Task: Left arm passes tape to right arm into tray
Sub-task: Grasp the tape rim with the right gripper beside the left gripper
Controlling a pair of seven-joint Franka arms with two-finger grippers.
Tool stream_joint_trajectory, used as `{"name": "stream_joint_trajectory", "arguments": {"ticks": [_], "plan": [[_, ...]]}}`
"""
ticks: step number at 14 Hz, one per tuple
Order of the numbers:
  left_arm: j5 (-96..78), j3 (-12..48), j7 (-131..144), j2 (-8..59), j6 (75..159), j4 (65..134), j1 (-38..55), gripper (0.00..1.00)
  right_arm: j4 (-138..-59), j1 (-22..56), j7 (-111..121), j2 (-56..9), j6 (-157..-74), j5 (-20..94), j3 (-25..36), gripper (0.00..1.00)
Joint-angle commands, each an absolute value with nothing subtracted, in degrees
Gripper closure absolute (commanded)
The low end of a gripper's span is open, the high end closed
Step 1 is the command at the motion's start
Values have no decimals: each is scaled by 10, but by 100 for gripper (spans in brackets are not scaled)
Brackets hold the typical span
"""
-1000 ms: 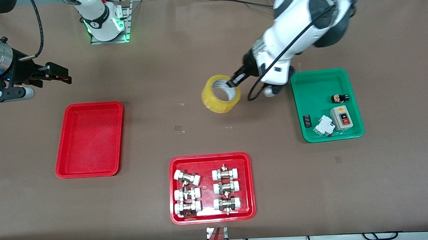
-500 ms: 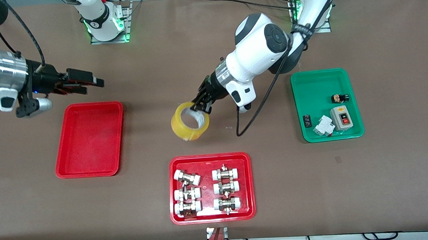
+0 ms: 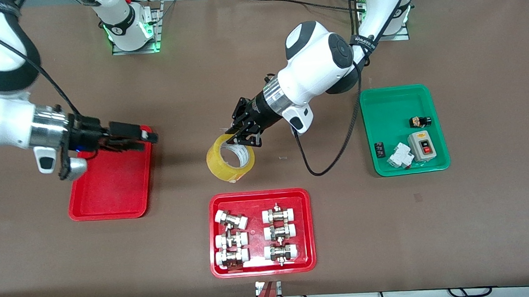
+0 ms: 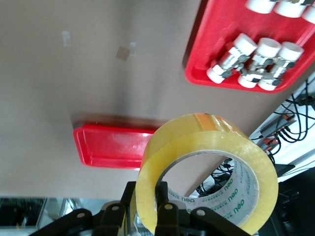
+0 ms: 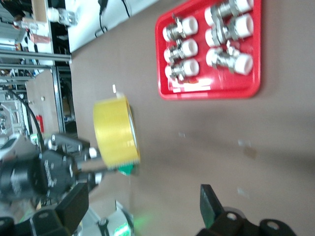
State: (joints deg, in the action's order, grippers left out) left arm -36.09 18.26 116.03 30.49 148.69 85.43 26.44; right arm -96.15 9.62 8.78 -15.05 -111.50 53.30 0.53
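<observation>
Next, my right gripper grabs the tape's rim beside my left gripper, as my left gripper stays shut on one side of the tape.
The yellow tape hangs in my left gripper, which is shut on the roll's wall, one finger inside the whitish core and one outside. It is held over bare table between the plain red tray and the fittings tray. In the left wrist view the tape fills the frame at my left gripper, with the plain tray farther off. My right gripper is open and empty over that tray's corner, pointing at the tape. The right wrist view shows the tape ahead of my open right gripper.
A red tray of white-and-metal pipe fittings lies nearer the front camera than the tape; it also shows in both wrist views. A green tray with small electrical parts lies toward the left arm's end.
My left arm has carried the tape a little lower and toward the right arm's end. My right gripper has moved over the plain tray's corner, closer to the tape.
</observation>
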Motion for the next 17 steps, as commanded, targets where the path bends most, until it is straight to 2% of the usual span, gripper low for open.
{"name": "stream_joint_trajectory", "arguments": {"ticks": [1, 7, 13, 14, 16, 17], "plan": [[-384, 181, 1199, 312, 1493, 834, 278, 100, -919, 132, 92, -191, -1163, 546, 5, 0], [-381, 180, 1217, 318, 1493, 827, 282, 99, -912, 201, 82, -225, -1263, 546, 6, 0], [-378, 180, 1217, 326, 1493, 822, 287, 98, -908, 231, 53, -236, -1288, 536, 7, 0], [-378, 180, 1217, 325, 1493, 823, 287, 97, -908, 231, 68, -238, -1288, 535, 7, 16], [-378, 180, 1217, 325, 1493, 823, 287, 97, -905, 228, 87, -238, -1288, 536, 7, 67], [-377, 180, 1217, 325, 1493, 822, 287, 96, -898, 227, 86, -239, -1288, 536, 7, 86]]}}
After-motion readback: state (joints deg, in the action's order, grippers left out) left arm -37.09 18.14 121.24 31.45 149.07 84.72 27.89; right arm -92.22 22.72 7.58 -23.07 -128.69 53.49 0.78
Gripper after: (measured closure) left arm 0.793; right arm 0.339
